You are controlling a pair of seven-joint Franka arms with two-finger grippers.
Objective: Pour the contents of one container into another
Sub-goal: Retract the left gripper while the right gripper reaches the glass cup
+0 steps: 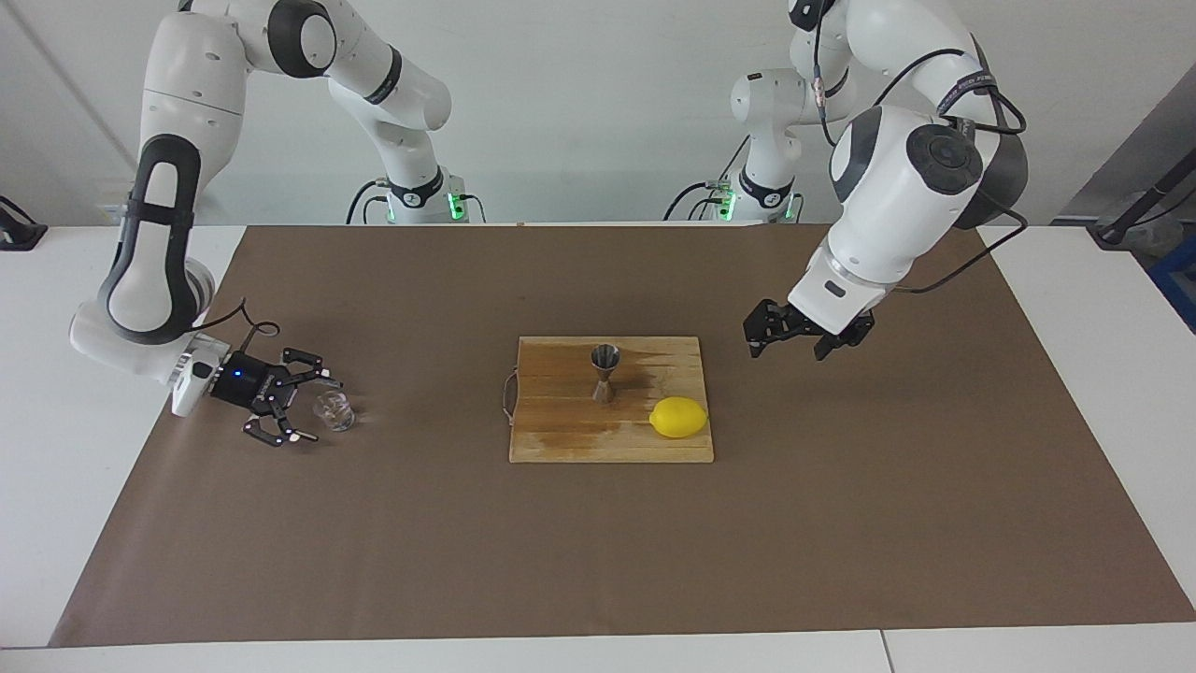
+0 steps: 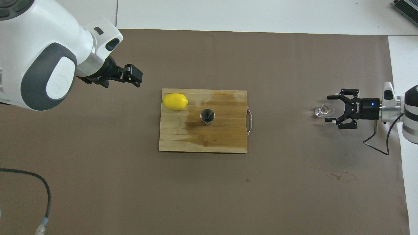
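My right gripper takes hold of the small clear glass (image 2: 323, 111) around its sides next, to pour into the steel jigger (image 2: 207, 116).
The small clear glass (image 1: 334, 410) (image 2: 323, 111) stands on the brown mat toward the right arm's end of the table. My right gripper (image 1: 312, 409) (image 2: 328, 108) lies low and level beside it, open, its fingertips just reaching the glass's sides without gripping it. The steel jigger (image 1: 605, 372) (image 2: 207, 116) stands upright in the middle of the wooden board (image 1: 561, 441) (image 2: 183, 140). My left gripper (image 1: 789, 350) (image 2: 134, 76) hangs open and empty over the mat, off the board's corner at the left arm's end.
A yellow lemon (image 1: 678, 417) (image 2: 175, 101) lies on the board's corner nearest my left gripper. The board has a wet patch and a wire handle (image 2: 250, 121). A dried stain (image 2: 336, 175) marks the mat (image 1: 598, 561) closer to the robots than the glass.
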